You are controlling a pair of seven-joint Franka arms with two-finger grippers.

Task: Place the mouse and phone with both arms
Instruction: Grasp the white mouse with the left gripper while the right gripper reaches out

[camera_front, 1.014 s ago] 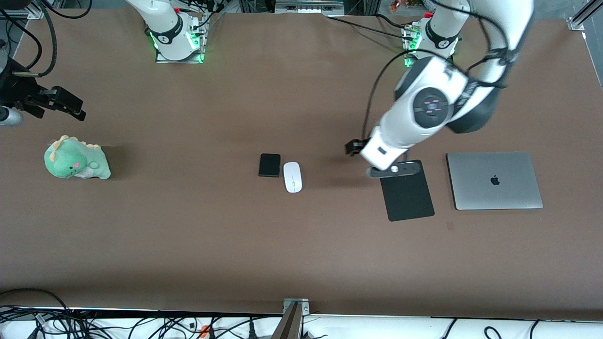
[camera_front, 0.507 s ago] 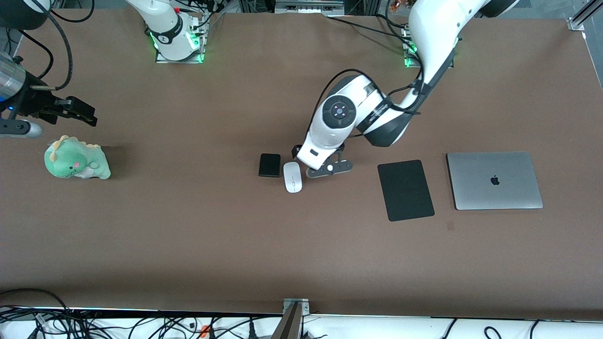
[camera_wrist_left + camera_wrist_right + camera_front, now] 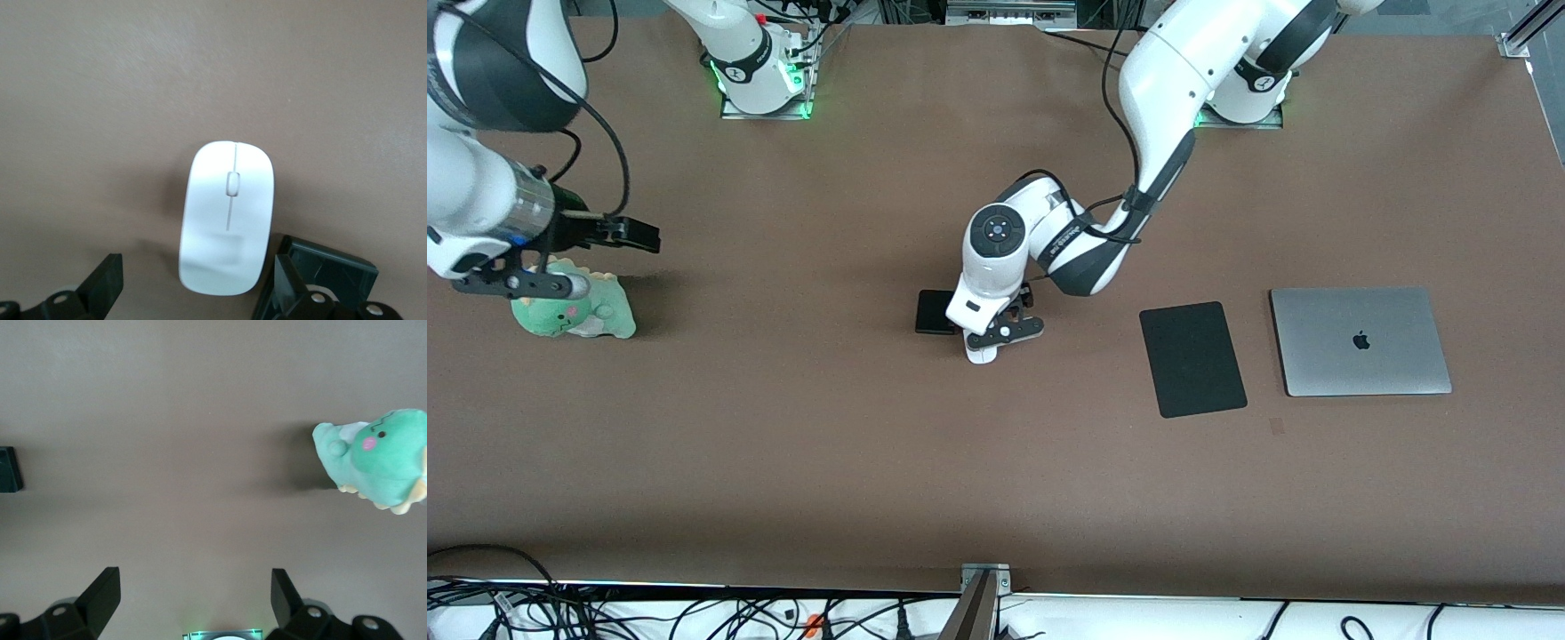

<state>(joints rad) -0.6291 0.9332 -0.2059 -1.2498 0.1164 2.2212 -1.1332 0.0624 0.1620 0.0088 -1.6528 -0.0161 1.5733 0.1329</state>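
Note:
I need to lower my left gripper before closing on the white mouse (image 3: 227, 227), as its fingers are above the mouse in the left wrist view, beside the black phone (image 3: 340, 272).
The white mouse (image 3: 979, 355) lies mid-table, mostly covered by the left arm's hand. In the left wrist view the mouse (image 3: 227, 227) lies on the table between the open fingers, closer to one finger (image 3: 291, 275) than the other, untouched. My left gripper (image 3: 987, 341) (image 3: 197, 283) is open, low over the mouse. The black phone (image 3: 931, 311) lies beside the mouse toward the right arm's end, partly hidden by the left arm. My right gripper (image 3: 633, 236) (image 3: 195, 595) is open and empty, over bare table beside the plush.
A green plush dinosaur (image 3: 569, 309) (image 3: 377, 457) sits near the right arm's end, partly under the right arm's hand. A flat black mouse pad (image 3: 1192, 358) and a closed grey laptop (image 3: 1360, 340) lie toward the left arm's end. A dark corner (image 3: 8, 469) shows at the right wrist view's edge.
The left arm has swung from over the mouse pad across to the mouse and come down over it. The right arm has moved in from the table's end to beside the plush.

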